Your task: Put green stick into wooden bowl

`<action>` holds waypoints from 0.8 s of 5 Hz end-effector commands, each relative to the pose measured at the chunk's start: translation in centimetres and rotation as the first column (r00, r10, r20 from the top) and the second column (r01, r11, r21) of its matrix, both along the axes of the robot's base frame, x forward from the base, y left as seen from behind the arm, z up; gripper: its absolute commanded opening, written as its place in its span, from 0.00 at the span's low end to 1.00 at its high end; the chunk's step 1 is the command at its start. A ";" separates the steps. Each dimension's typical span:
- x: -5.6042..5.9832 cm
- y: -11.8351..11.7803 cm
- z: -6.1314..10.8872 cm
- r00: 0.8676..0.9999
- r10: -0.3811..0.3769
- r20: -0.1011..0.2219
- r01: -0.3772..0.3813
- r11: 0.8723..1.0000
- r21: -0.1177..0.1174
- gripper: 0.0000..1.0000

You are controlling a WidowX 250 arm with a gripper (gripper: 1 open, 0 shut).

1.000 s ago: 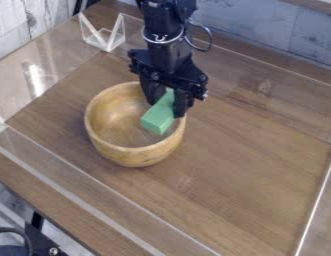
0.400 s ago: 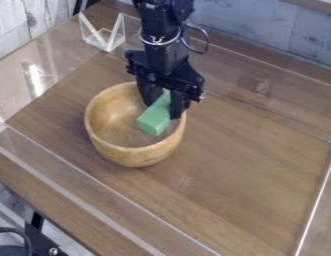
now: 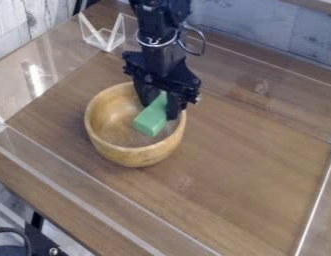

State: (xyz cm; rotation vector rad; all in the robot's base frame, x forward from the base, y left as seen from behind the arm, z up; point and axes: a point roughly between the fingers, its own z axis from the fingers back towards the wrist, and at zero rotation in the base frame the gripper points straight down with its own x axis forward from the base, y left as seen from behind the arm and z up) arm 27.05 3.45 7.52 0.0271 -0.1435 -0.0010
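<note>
The lower end of the green stick [image 3: 153, 118] hangs inside the bowl's rim, over the bowl's hollow. My gripper should open now, as the stick would stay in the wooden bowl [image 3: 117, 136].
The wooden bowl [image 3: 117, 136] stands left of centre on the brown table, round, light tan, with a deep hollow. My black gripper [image 3: 164, 97] hangs over the bowl's far right rim, shut on the upper end of the green stick [image 3: 153, 118]. The bright green stick slants down and to the left into the hollow, its lower end over the inside of the bowl. Whether that end touches the bowl's floor I cannot tell. The upper end of the stick is hidden between the fingers.
A clear plastic stand [image 3: 104, 32] sits at the back left behind the arm. A low transparent wall [image 3: 74, 190] runs along the table's front and left edges. Bare wood [image 3: 248, 160] stretches to the right of the bowl.
The gripper and the green stick have shifted slightly left and further over the bowl's hollow. The bowl has stayed in place.
</note>
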 end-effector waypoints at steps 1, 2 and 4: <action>0.3 0.5 0.9 0.999 -0.009 0.031 0.009 1.000 0.016 0.00; 0.2 0.6 1.0 1.000 -0.010 0.026 0.010 1.000 0.022 1.00; 0.0 0.8 0.9 1.000 -0.012 0.012 0.011 0.999 0.031 1.00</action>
